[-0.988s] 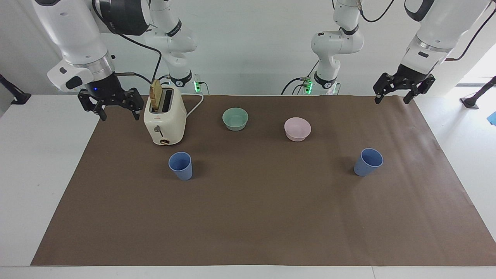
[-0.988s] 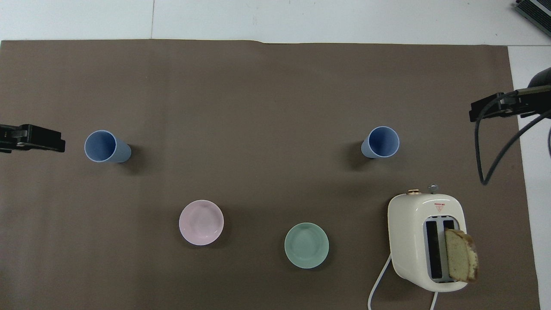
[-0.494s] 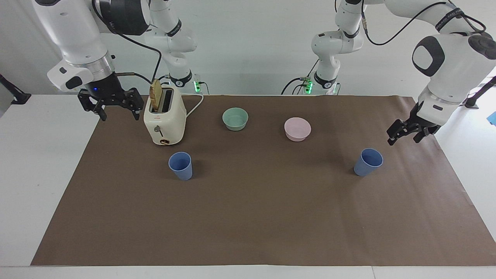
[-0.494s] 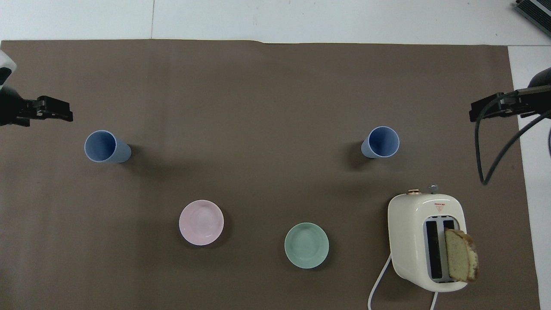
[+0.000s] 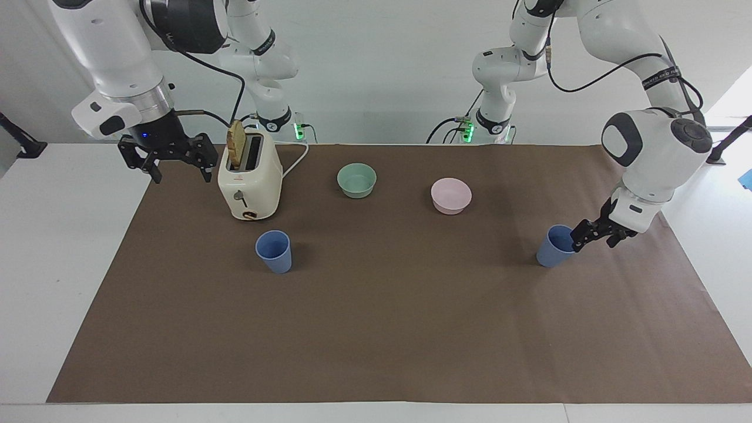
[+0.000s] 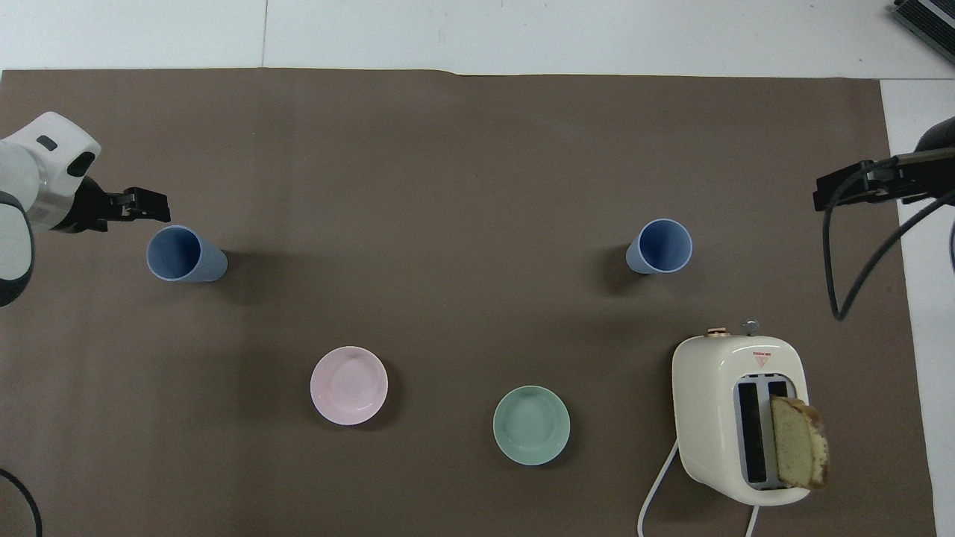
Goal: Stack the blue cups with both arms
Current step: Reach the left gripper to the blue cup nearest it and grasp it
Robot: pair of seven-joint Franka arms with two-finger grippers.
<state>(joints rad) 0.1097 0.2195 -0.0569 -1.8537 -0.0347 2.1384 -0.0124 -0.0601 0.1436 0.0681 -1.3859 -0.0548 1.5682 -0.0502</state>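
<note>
Next, my left gripper grabs the blue cup by its rim (image 6: 175, 228) to bring it to mid-mat (image 6: 454, 259) as the base of the stack.
Two blue cups stand upright on the brown mat (image 5: 382, 329). One cup (image 5: 274, 251) (image 6: 659, 246) is beside the toaster, a little farther from the robots. The other cup (image 5: 553, 251) (image 6: 179, 253) is toward the left arm's end. My left gripper (image 5: 596, 237) (image 6: 146, 206) hangs low over the mat just beside this cup's rim, open and holding nothing. I cannot tell whether a fingertip touches the rim. My right gripper (image 5: 181, 174) (image 6: 822, 195) waits open in the air over the mat's edge at the right arm's end, beside the toaster.
A cream toaster (image 5: 249, 182) (image 6: 739, 418) with a bread slice (image 5: 236, 145) in one slot stands toward the right arm's end, its white cord (image 5: 296, 161) running toward the robots. A green bowl (image 5: 356, 180) (image 6: 531, 425) and a pink bowl (image 5: 451, 195) (image 6: 348, 385) sit nearer to the robots than the cups.
The left arm has swung down from high over the mat's corner to the rim of the cup at its end. The right arm, cups and bowls have not moved.
</note>
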